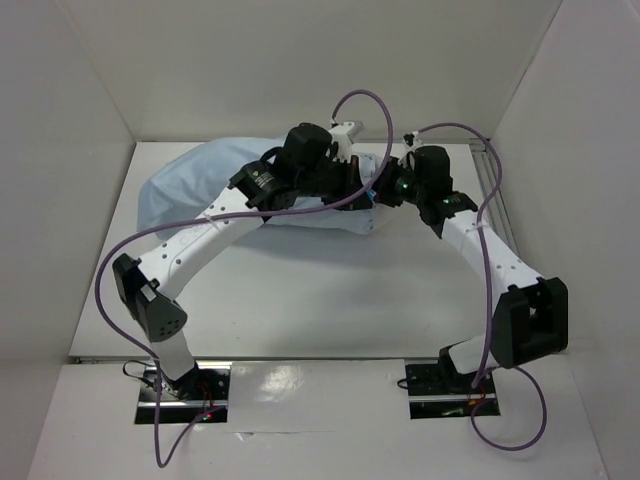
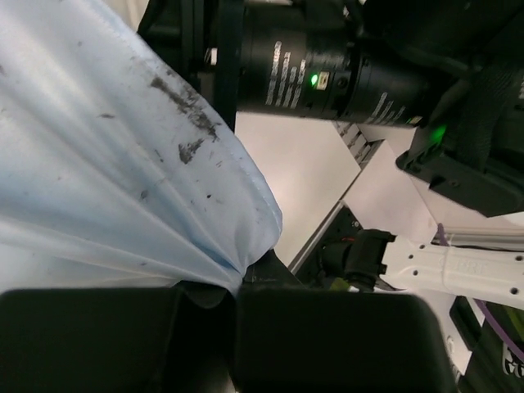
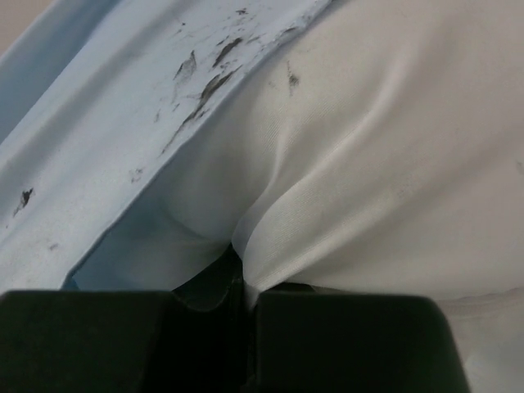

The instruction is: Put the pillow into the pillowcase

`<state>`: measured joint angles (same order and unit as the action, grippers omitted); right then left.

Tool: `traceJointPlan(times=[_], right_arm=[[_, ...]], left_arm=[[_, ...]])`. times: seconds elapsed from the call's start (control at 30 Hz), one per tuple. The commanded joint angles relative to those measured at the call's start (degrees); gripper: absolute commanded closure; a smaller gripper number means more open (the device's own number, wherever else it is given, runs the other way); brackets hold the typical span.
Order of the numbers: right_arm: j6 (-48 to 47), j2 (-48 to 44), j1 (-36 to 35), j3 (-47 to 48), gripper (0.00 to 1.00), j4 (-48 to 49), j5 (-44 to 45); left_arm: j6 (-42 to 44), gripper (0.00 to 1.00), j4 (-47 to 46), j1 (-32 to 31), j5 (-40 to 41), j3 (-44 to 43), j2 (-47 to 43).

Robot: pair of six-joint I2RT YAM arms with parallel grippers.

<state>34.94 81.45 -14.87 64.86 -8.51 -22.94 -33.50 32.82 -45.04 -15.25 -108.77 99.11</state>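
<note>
The pillowcase's blue fabric is pulled tight from the fingers of my left gripper. I must keep holding it and should first move about 9 cm outward and about 3 cm to the right, because it would fall short if I opened now.
The light blue pillowcase [image 1: 200, 185] lies wrinkled at the back left of the table. Both arms reach over its right end. My left gripper [image 1: 362, 185] is shut on a pinch of the pillowcase's blue fabric [image 2: 123, 164], seen at the jaws [image 2: 233, 286] in the left wrist view. My right gripper [image 1: 380, 193] is shut on a fold of the white pillow [image 3: 393, 164], gripped at the jaws [image 3: 246, 286]. The pillowcase's speckled edge [image 3: 106, 123] lies over the pillow just left of that grip. In the top view the pillow is mostly hidden by the pillowcase and the arms.
White walls enclose the table on the left, back and right. A metal rail [image 1: 492, 190] runs along the right wall. The right arm's black wrist [image 2: 327, 74] is very close to the left gripper. Bare table [image 1: 330, 290] lies in front of the pillowcase.
</note>
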Motion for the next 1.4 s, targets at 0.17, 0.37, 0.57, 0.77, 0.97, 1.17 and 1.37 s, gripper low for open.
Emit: traceJointPlan(times=[0.17,0.37,0.57,0.77,0.97,1.17,1.37], right_arm=[[-6.7,-15.9,-3.8,-2.1,1.00,-15.9,1.8],[-7.5,-28.3,-3.8,-1.3,1.00,-34.8,6.5],[-5.6,-28.5,-3.8,-5.2,1.00,-37.0,7.5],[-3.8,-17.6,-2.3,-13.1,1.00,-21.2,11.0],[-3.2,-0.7,3.2,-9.6,1.00,-11.4,7.8],[-2.7,6.8,8.9,-2.8,0.77,-12.6,6.0],[-5.0,-1.6,16.6,-3.5,0.17,-20.5,12.6]], left_arm=[[-1.8,1.00,-8.5,-6.4,-9.4,-20.0,-8.3],[-1.0,1.00,-7.1,-3.9,-1.3,-22.8,-8.8],[-6.0,1.00,-6.4,8.5,-10.4,-30.5,11.2],[-3.7,0.97,-4.1,11.3,-10.0,-30.7,23.4],[0.8,0.26,-1.9,11.9,-7.8,-26.4,18.2],[6.4,0.24,6.3,11.2,0.9,-23.3,10.9],[10.3,0.36,15.1,1.7,15.3,-16.7,5.5]])
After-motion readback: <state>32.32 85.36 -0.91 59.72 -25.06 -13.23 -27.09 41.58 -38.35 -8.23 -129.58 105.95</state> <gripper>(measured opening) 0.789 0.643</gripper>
